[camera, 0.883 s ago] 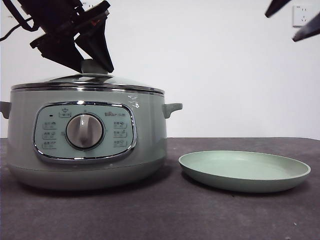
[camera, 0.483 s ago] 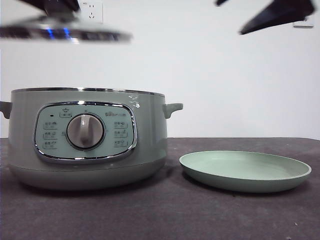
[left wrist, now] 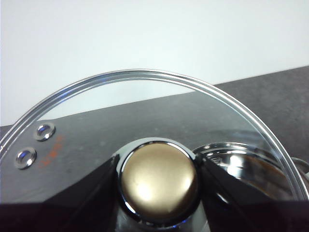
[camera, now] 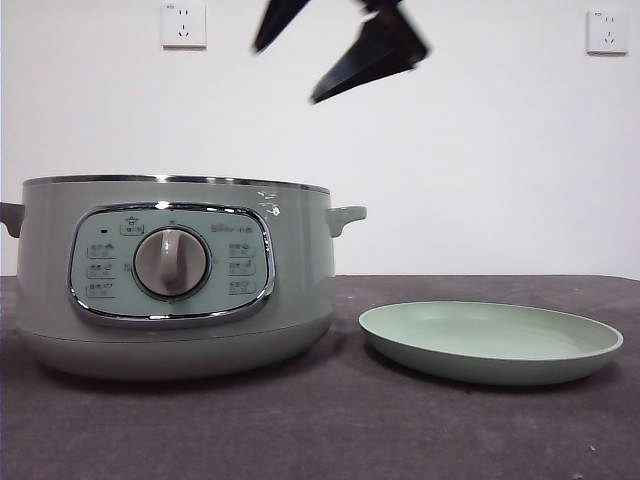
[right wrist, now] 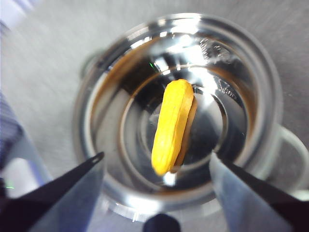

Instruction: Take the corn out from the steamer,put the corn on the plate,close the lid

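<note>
The corn should move out onto the plate, so my right gripper should next grab the corn around the middle of its body (right wrist: pixel 171 124).
The steamer (camera: pixel 170 275) stands at the left of the table with no lid on it. The yellow-orange corn (right wrist: pixel 171 126) lies on the shiny bottom inside the steamer (right wrist: pixel 231 111). My right gripper (right wrist: pixel 157 157) is open and hangs above the pot, its jaws on either side of the corn and apart from it; in the front view it (camera: pixel 285 75) shows high above the pot's right part. My left gripper (left wrist: pixel 158 181) is shut on the knob of the glass lid (left wrist: pixel 145 111), held up out of the front view. The pale green plate (camera: pixel 490 342) lies empty to the right.
Dark table top (camera: pixel 330 420) in front of a white wall with two sockets (camera: pixel 183 24). The steamer's side handle (camera: pixel 345 217) sticks out toward the plate. Part of the open pot (left wrist: pixel 246 164) shows through the held lid.
The left gripper lifted the lid off the steamer and carried it up out of the front view. The right gripper moved left from the top right corner to above the pot.
</note>
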`<state>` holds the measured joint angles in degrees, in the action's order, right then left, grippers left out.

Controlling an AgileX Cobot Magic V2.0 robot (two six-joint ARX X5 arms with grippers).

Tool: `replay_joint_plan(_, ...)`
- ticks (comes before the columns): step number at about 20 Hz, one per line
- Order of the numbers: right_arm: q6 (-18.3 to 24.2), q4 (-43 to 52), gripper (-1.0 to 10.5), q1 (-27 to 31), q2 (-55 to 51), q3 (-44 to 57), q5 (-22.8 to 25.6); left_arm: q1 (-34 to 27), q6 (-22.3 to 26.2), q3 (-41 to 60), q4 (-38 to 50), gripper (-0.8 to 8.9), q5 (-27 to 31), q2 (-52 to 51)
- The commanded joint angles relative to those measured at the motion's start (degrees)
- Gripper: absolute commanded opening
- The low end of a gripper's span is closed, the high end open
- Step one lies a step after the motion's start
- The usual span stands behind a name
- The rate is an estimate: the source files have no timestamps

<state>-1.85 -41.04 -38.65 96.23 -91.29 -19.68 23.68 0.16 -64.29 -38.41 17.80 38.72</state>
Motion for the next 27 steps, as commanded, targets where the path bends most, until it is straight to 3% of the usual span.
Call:
replay_joint_plan(1,2.9,-3.4,4.2,-2.5,8.5,-8.5,3.8,0.0,0.1,-0.7,-0.3,-0.08,2.1,-4.7)
replay_joint_plan(5,4.5,-5.0,4.1,-5.8,19.3,-17.0,9.0,0.0,-0.2,-0.7,-4.6,-0.08,3.4,-8.1)
replay_joint_plan(10,6.5,-3.7,4.1,-8.1,27.1,-18.5,13.8,0.0,-0.5,-0.7,-6.7,-0.08,3.3,-8.0)
replay_joint_plan(14,6.4,-3.6,4.0,-8.4,30.6,-18.5,13.8,0.0,-0.6,-0.7,-6.6,-0.08,3.2,-8.0)
replay_joint_plan(15,6.4,-3.7,3.6,-8.3,31.2,-18.5,13.9,0.0,-0.6,-0.7,-6.6,-0.08,3.2,-8.0)
replay_joint_plan(16,6.4,-3.8,2.4,-8.3,31.5,-18.5,13.9,0.0,-0.6,-0.7,-6.6,-0.08,3.2,-8.0)
replay_joint_plan(18,6.4,-4.0,0.0,-8.7,31.6,-18.5,13.9,0.0,-0.6,-0.7,-6.7,-0.08,3.2,-8.0)
replay_joint_plan(22,6.2,-5.7,-0.1,-9.3,26.8,-18.7,14.1,0.0,-0.5,-0.7,-6.5,-0.08,3.2,-7.2)
replay_joint_plan(27,6.3,-16.3,-0.1,-7.1,15.0,-18.7,14.3,0.0,-0.5,-0.7,-4.6,-0.08,2.8,-1.6)
